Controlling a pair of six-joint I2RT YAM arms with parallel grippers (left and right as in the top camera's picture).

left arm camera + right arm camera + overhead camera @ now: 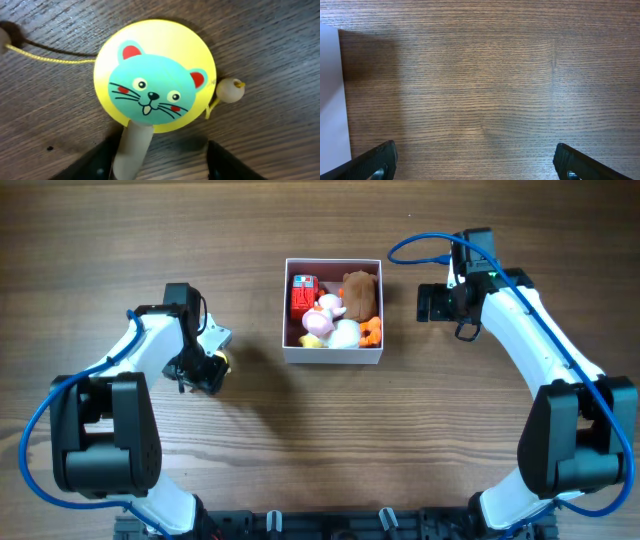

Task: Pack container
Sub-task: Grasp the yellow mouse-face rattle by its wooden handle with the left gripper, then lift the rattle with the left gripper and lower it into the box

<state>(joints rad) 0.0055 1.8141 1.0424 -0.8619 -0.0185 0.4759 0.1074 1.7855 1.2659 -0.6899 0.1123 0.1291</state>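
Observation:
The left gripper needs to close on the drum toy now, as both of its fingertips reach down to the wood on either side of the toy's handle (133,149).
The container (333,357), a square white-walled box, sits at the table's middle and holds several small toys: a red one (303,295), a brown plush (358,291), white and pink ones (331,317) and an orange one (371,332). My left gripper (161,166) is open, low over the table left of the container. Its fingers straddle the wooden handle (131,151) of a yellow drum toy with a teal cat face (154,75); the handle lies by the left finger. My right gripper (475,162) is open and empty, just right of the container, whose wall (330,100) shows at the left edge.
The drum toy has a yellow string (50,59) and a wooden bead (227,90) lying beside it on the wood. In the overhead view my left gripper (205,370) hides most of the toy. My right gripper (433,302) hovers over bare wood.

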